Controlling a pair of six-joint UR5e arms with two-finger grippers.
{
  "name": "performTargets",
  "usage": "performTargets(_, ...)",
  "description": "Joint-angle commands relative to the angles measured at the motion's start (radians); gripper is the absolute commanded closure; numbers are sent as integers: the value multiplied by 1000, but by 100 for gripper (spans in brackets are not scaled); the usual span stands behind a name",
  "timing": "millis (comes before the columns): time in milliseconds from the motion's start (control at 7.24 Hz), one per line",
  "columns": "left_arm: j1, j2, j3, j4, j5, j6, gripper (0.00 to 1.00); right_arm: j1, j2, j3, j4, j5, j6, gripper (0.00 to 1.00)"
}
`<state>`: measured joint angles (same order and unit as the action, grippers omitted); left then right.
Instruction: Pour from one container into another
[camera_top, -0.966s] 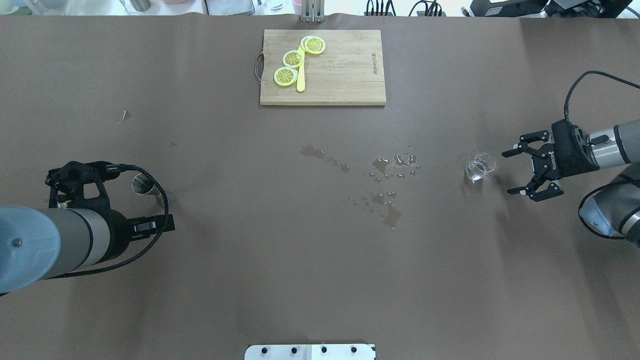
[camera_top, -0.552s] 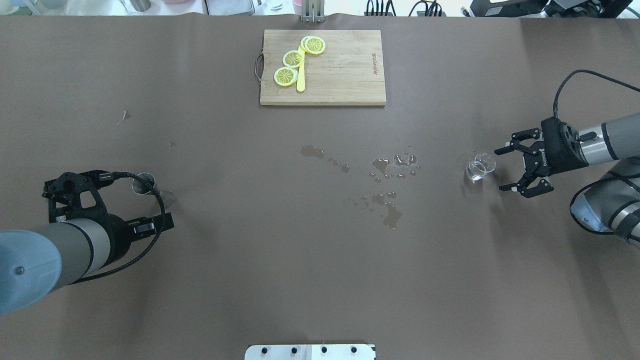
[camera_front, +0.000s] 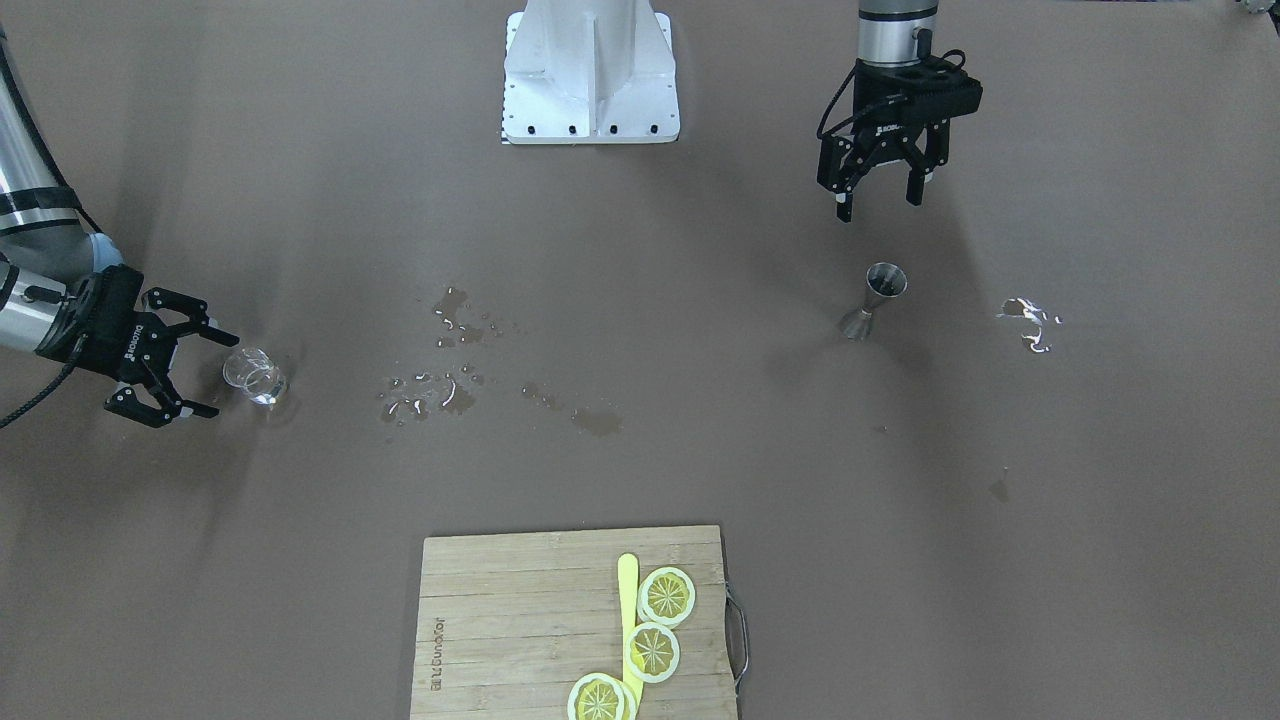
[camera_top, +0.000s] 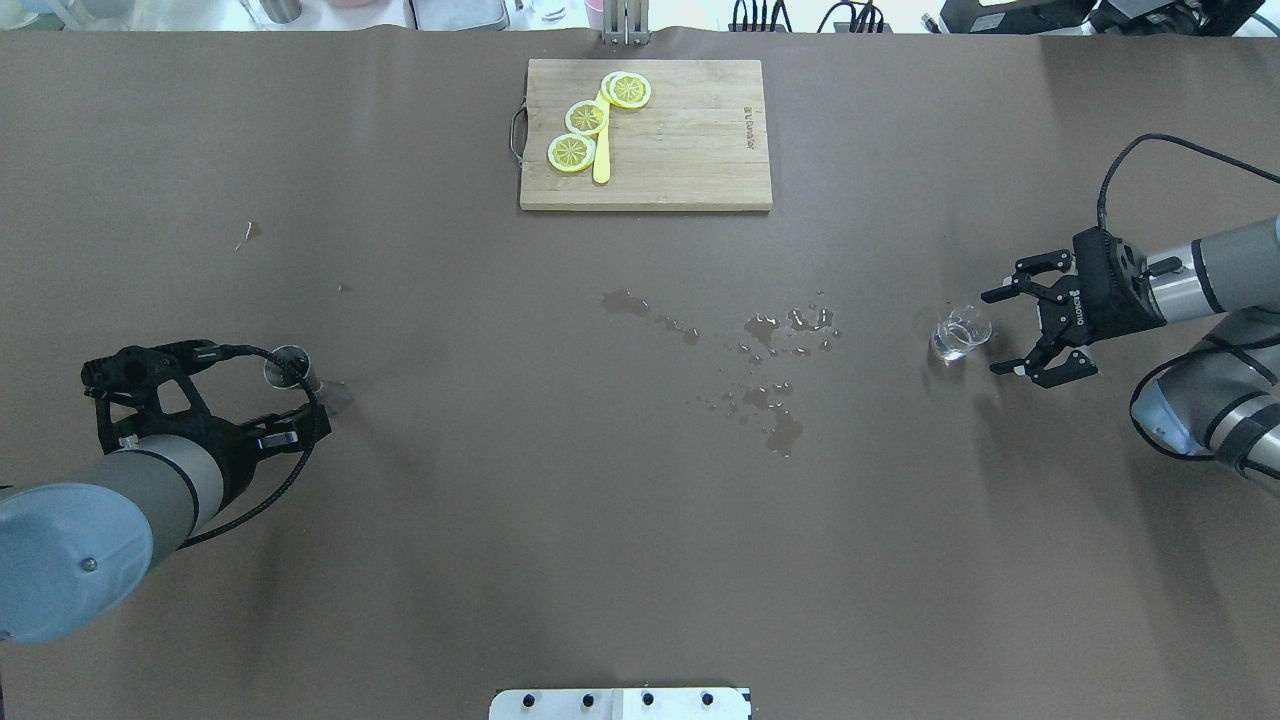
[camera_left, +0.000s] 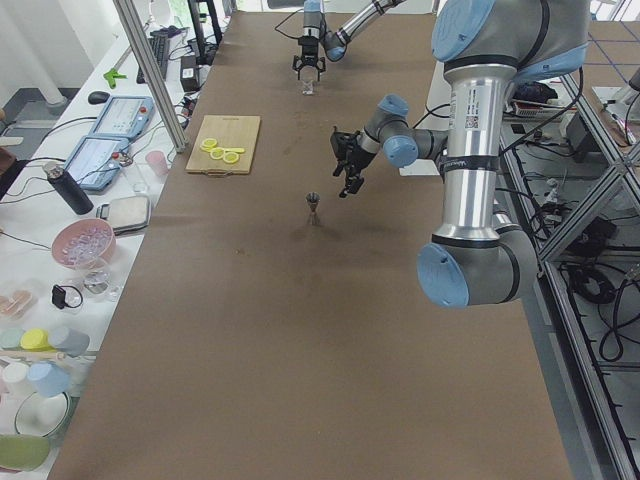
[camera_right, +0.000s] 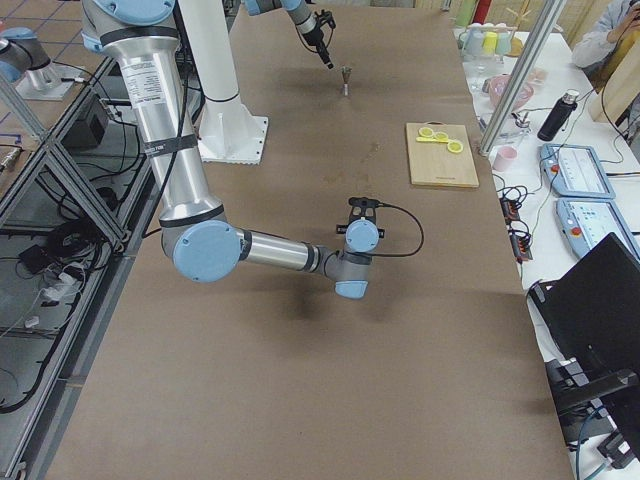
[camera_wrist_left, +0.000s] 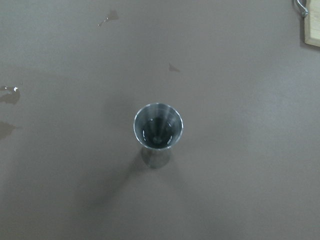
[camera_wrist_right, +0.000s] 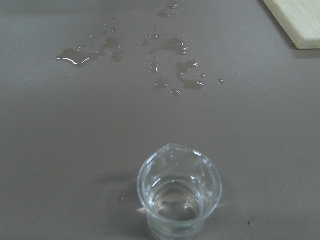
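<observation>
The clear glass tumbler needs its rim free to pour into the jigger. My right gripper will reach the tumbler and grab its body (camera_front: 254, 382) (camera_wrist_right: 175, 222).
The clear glass tumbler (camera_top: 960, 335) stands upright at the table's right side with a little liquid in it, and fills the lower middle of the right wrist view (camera_wrist_right: 179, 192). My right gripper (camera_top: 992, 333) is open and level just right of it, both fingertips just short of it and neither touching (camera_front: 222, 376). The grey hourglass jigger (camera_top: 285, 368) stands upright at the left (camera_front: 878, 297). My left gripper (camera_front: 878, 207) hangs open above and in front of it, looking down into its cup (camera_wrist_left: 158, 131).
A wooden cutting board (camera_top: 645, 135) with lemon slices and a yellow knife lies at the far middle. Water puddles (camera_top: 770, 370) spread over the table's centre, and a small wet patch (camera_front: 1025, 315) lies beyond the jigger. The robot base (camera_front: 590, 70) stands behind.
My right gripper has moved left and up in the view, closing in on the tumbler with its fingers still open. The left arm has shifted slightly; the jigger and the tumbler stayed put.
</observation>
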<state>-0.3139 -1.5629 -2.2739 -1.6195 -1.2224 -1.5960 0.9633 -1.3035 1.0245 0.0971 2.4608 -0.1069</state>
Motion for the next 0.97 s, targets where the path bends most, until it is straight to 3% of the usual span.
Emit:
performTargets(0, 25, 9, 37, -2, 84, -158, 1, 0, 29, -38, 55, 3, 47, 1)
performTargets(414, 130, -57, 129, 1, 260, -295, 1, -2, 38, -40, 56, -2, 47, 1)
performTargets(552, 150, -62, 149, 6, 384, -298, 2, -6, 38, -40, 58, -2, 47, 1)
performTargets(828, 165, -74, 200, 15, 513, -295, 2, -15, 39, -41, 58, -2, 47, 1)
